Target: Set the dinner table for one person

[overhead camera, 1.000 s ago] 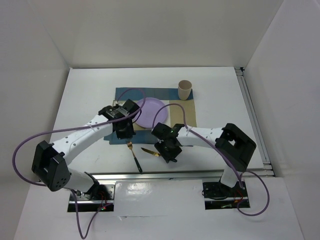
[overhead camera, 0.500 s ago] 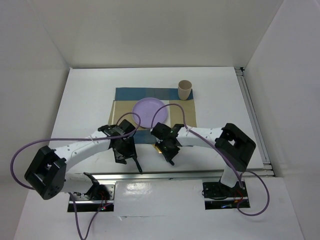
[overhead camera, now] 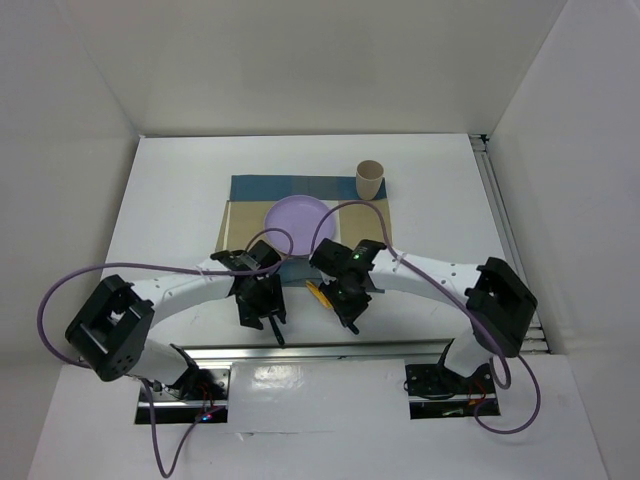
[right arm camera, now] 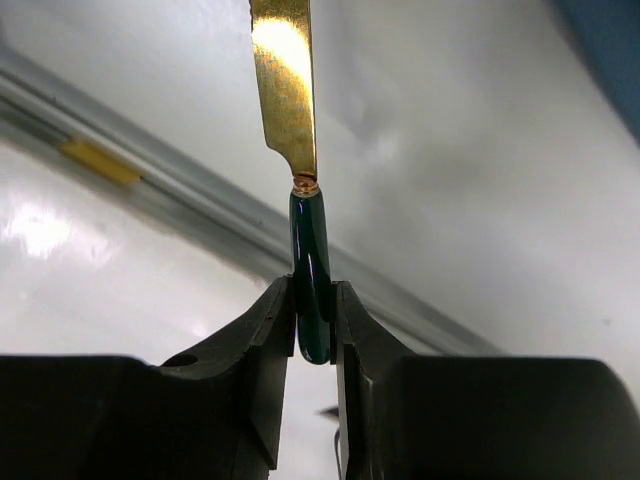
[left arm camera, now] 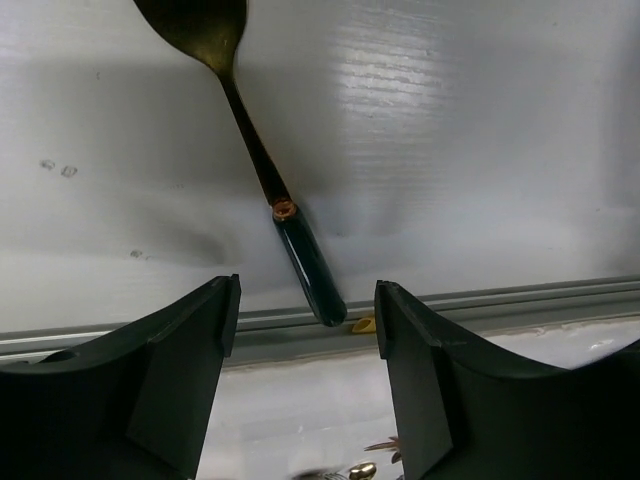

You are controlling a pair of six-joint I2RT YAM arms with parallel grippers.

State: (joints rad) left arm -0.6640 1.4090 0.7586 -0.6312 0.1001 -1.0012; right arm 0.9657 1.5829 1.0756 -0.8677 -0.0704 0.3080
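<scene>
My left gripper closes on the dark green handle now, since the handle's end lies between both fingers in the left wrist view.
On the white dinner table [overhead camera: 170, 200] a purple plate [overhead camera: 297, 216] rests on the blue-and-tan placemat [overhead camera: 250, 190], with a tan cup [overhead camera: 370, 179] at its far right corner. A gold utensil with a dark green handle [left arm camera: 310, 265] lies near the front rail; its head shows too little to tell fork from spoon. My left gripper [left arm camera: 307, 300] [overhead camera: 262, 315] hovers open over that handle, one finger on each side, not touching. My right gripper [right arm camera: 312, 300] [overhead camera: 340, 303] is shut on the green handle of a gold-bladed knife [right arm camera: 285, 90] [overhead camera: 320, 293], just right of the left gripper.
The silver metal rail [overhead camera: 330, 347] runs along the near table edge, right behind both grippers. Purple cables loop over each arm. White walls enclose the left, back and right sides, with a rail [overhead camera: 505, 230] on the right edge.
My left gripper moved toward the near edge and opened over the utensil. My right gripper closed on the knife handle.
</scene>
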